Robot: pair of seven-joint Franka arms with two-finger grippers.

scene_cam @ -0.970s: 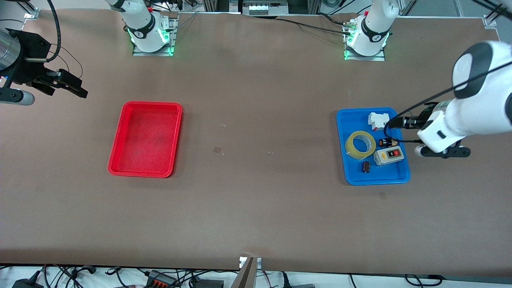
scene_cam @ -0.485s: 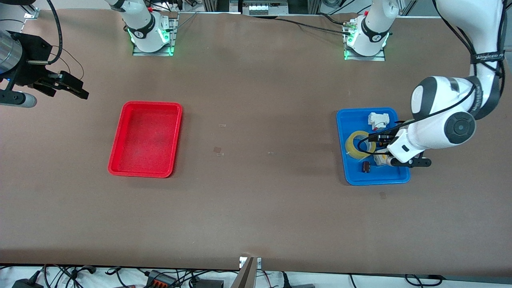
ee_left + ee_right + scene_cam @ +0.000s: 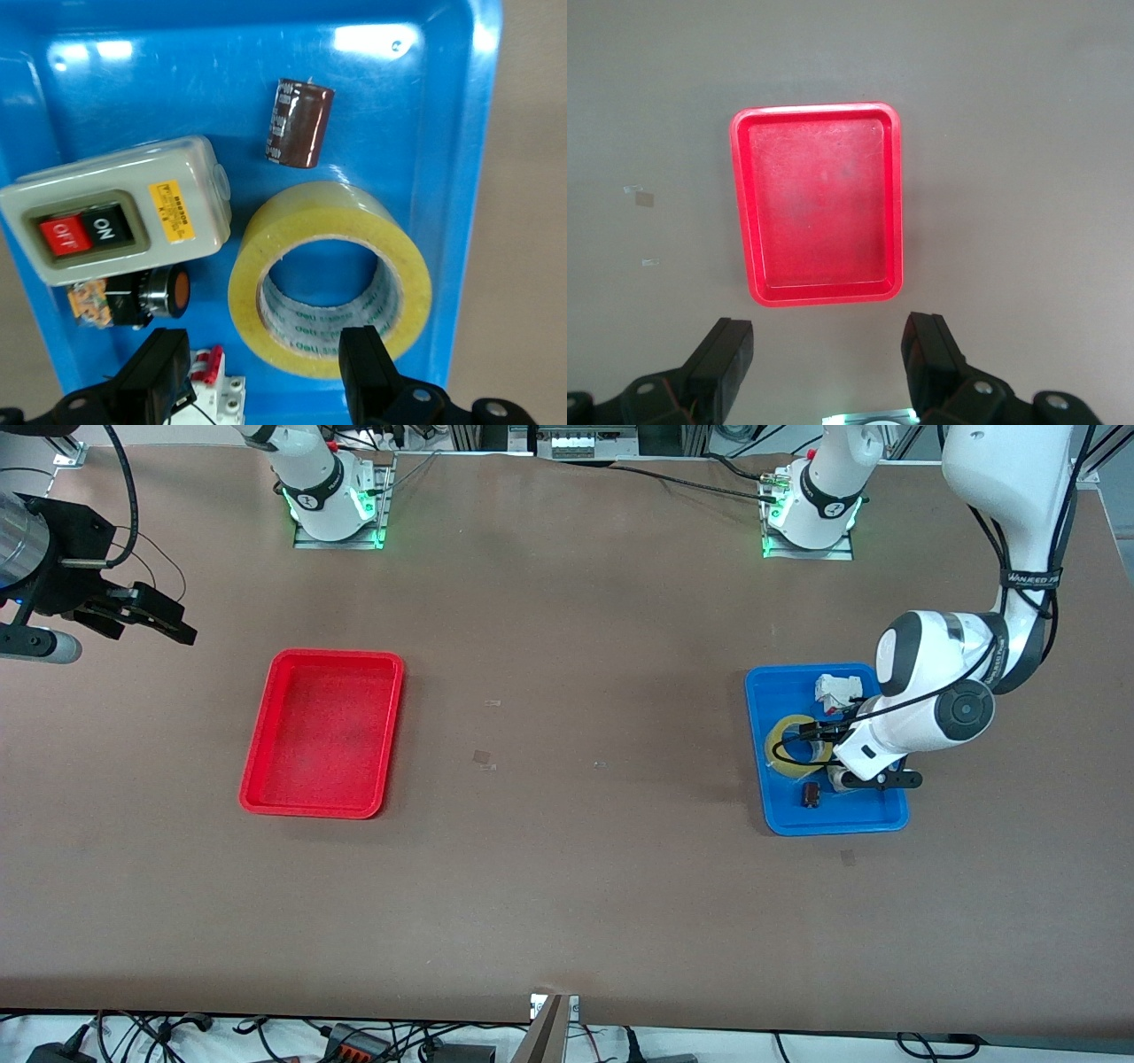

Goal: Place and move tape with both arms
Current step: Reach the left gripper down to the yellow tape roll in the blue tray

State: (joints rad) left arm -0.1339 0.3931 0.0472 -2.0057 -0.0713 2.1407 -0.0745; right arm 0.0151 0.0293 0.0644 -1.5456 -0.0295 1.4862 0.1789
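One fingertip of my left gripper is still too high above the tape (image 3: 310,354), so the gripper should first lower about 6 cm, then close on the tape.
The tape (image 3: 780,737) is a yellow-tan roll lying flat in the blue tray (image 3: 837,825), at the tray's side toward the right arm's end of the table. My left gripper (image 3: 826,735) is open low over the tray. In the left wrist view (image 3: 266,372) it hangs over the tape's (image 3: 266,239) rim, with one finger (image 3: 368,367) over the ring wall and nothing held. My right gripper (image 3: 182,624) is open and empty, waiting high at the right arm's end of the table. It also shows in the right wrist view (image 3: 828,367).
The blue tray (image 3: 177,88) also holds a grey switch box (image 3: 115,208), a brown capacitor (image 3: 301,122), a black push button (image 3: 155,292) and a white breaker (image 3: 837,691). An empty red tray (image 3: 323,731) lies toward the right arm's end and shows in the right wrist view (image 3: 819,204).
My left arm has come down above the tape. The right arm has not moved.
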